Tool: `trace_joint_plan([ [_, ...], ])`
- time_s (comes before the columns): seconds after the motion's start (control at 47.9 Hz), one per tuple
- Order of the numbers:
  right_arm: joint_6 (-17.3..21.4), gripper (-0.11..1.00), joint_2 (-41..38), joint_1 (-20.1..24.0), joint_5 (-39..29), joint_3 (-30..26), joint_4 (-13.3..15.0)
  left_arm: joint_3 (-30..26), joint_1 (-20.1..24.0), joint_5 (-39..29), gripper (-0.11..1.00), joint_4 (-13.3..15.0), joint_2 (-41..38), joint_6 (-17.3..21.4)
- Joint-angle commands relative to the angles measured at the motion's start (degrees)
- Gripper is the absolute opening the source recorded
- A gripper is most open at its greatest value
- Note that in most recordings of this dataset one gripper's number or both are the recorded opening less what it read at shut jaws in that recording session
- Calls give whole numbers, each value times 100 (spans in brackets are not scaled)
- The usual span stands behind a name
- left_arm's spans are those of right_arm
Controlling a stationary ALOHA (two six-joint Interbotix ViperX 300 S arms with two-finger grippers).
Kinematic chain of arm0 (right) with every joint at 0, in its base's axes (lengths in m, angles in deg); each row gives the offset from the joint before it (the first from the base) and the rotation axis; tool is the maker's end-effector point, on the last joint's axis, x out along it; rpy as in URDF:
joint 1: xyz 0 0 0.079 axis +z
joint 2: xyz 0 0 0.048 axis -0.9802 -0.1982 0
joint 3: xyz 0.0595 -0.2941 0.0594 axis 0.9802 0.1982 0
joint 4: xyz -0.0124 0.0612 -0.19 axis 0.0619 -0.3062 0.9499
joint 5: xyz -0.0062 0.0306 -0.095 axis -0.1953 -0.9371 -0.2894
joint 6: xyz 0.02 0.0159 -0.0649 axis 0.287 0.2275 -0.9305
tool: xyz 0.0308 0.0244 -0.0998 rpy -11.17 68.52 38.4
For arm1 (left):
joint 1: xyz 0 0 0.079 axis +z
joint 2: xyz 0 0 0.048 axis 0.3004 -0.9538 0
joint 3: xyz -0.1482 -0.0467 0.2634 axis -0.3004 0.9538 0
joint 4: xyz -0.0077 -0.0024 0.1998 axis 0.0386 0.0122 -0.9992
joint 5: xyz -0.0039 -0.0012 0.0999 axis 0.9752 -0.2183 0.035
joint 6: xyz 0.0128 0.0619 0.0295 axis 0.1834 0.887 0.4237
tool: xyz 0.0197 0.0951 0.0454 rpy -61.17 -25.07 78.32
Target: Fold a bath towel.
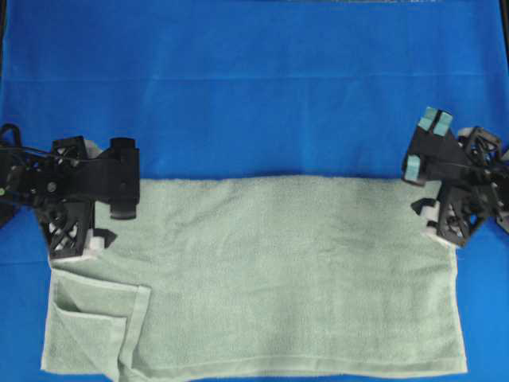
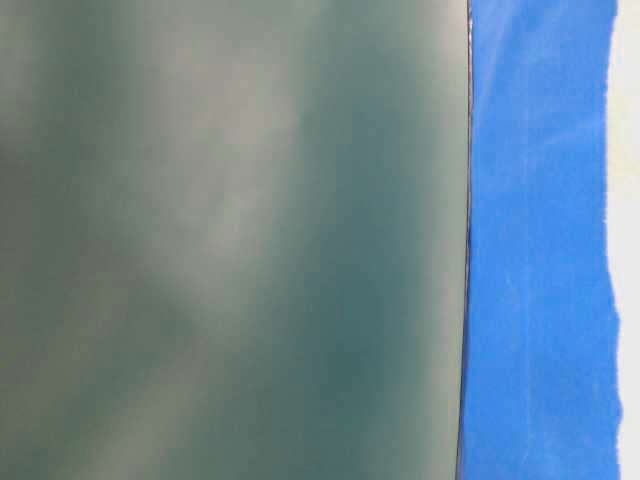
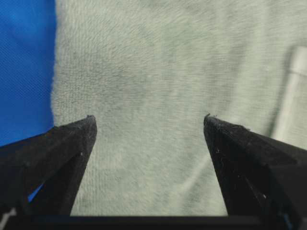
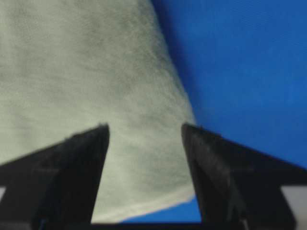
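My fingers are still above the towel's hemmed edge (image 4: 184, 96), so closing now would miss it. My right gripper first lowers, then closes on that edge.
The pale sage-green bath towel (image 1: 270, 270) lies spread flat on the blue cloth, and its near-left corner (image 1: 99, 318) is folded over on itself. My left gripper (image 1: 125, 179) is open and empty over the towel's far-left corner. In the left wrist view its jaws (image 3: 148, 120) stand wide apart above the terry cloth (image 3: 158, 72). My right gripper (image 1: 424, 144) is open and empty just beyond the far-right corner. In the right wrist view (image 4: 145, 128) the towel's hemmed corner (image 4: 144, 191) shows between the fingers.
The blue cloth backdrop (image 1: 254, 87) covers the table beyond the towel and on both sides. A blurred grey-green surface (image 2: 230, 240) fills most of the table-level view, with blue cloth (image 2: 540, 240) to its right. The towel's near edge reaches the bottom of the overhead view.
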Motion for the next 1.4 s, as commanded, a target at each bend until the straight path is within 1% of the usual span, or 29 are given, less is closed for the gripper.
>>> trace_joint_plan([
  [0.0, -18, 62, -237, -264, 448, 193, 70, 176, 272, 316, 86, -114, -123, 0],
  [0.125, -18, 62, -624, -475, 1002, 369, 193, 527, 773, 782, 86, -325, -308, 0],
  [0.25, -9, 62, -984, -580, 1389, 404, 316, 844, 1046, 1292, 86, -519, -483, 0],
  [0.334, -9, 62, -1143, -589, 1512, 396, 325, 984, 1081, 1441, 86, -519, -571, -9],
  [0.396, 0, 61, -1187, -589, 1564, 396, 316, 1046, 1081, 1406, 84, -501, -606, -105],
  [0.438, 9, 58, -1187, -580, 1573, 387, 308, 1046, 1046, 1292, 83, -439, -606, -132],
  [0.459, 0, 56, -1187, -580, 1573, 387, 308, 1037, 1011, 1239, 81, -413, -606, -141],
  [0.501, 9, 48, -1169, -589, 1573, 396, 308, 1020, 940, 1107, 74, -387, -606, -167],
  [0.542, 18, 37, -1151, -589, 1573, 396, 308, 1011, 879, 1002, 62, -387, -624, -176],
  [0.584, 26, 24, -1134, -589, 1582, 396, 299, 993, 800, 923, 51, -387, -624, -185],
  [0.626, 26, 14, -1099, -580, 1556, 378, 255, 984, 729, 853, 39, -378, -624, -185],
  [0.647, 26, 12, -1072, -580, 1547, 369, 246, 976, 703, 826, 33, -369, -624, -185],
  [0.689, 26, 12, -1002, -580, 1512, 360, 220, 967, 650, 782, 21, -352, -606, -193],
  [0.751, 26, 12, -844, -580, 1433, 334, 202, 905, 527, 721, 9, -308, -554, -185],
  [0.814, 26, 12, -624, -580, 1257, 264, 202, 765, 404, 580, 9, -281, -439, -158],
  [0.876, 18, 12, -290, -589, 976, 132, 211, 571, 334, 299, 9, -281, -255, -158],
  [0.96, -18, 12, 264, -580, 413, -149, 255, 237, 281, -290, 9, -281, 53, -167],
  [1.043, -26, 12, 800, -580, -70, -413, 378, -105, 246, -914, 9, -264, 396, -220],
  [1.106, -26, 12, 1187, -571, -334, -615, 554, -387, 202, -1310, 9, -220, 659, -246],
  [1.168, -26, 12, 1529, -571, -457, -800, 853, -686, 141, -1626, 9, -167, 914, -316],
  [1.231, -9, 12, 1819, -571, -501, -967, 1274, -993, 62, -1854, 9, -141, 1169, -413],
  [1.273, 26, 12, 1978, -598, -519, -1063, 1626, -1204, 0, -1951, 9, -141, 1327, -483],
  [1.335, 70, 12, 2101, -677, -554, -1151, 2162, -1494, -158, -1960, 9, -141, 1573, -633],
  [1.377, 88, 12, 2118, -773, -589, -1204, 2461, -1617, -255, -1951, 9, -141, 1670, -712],
])
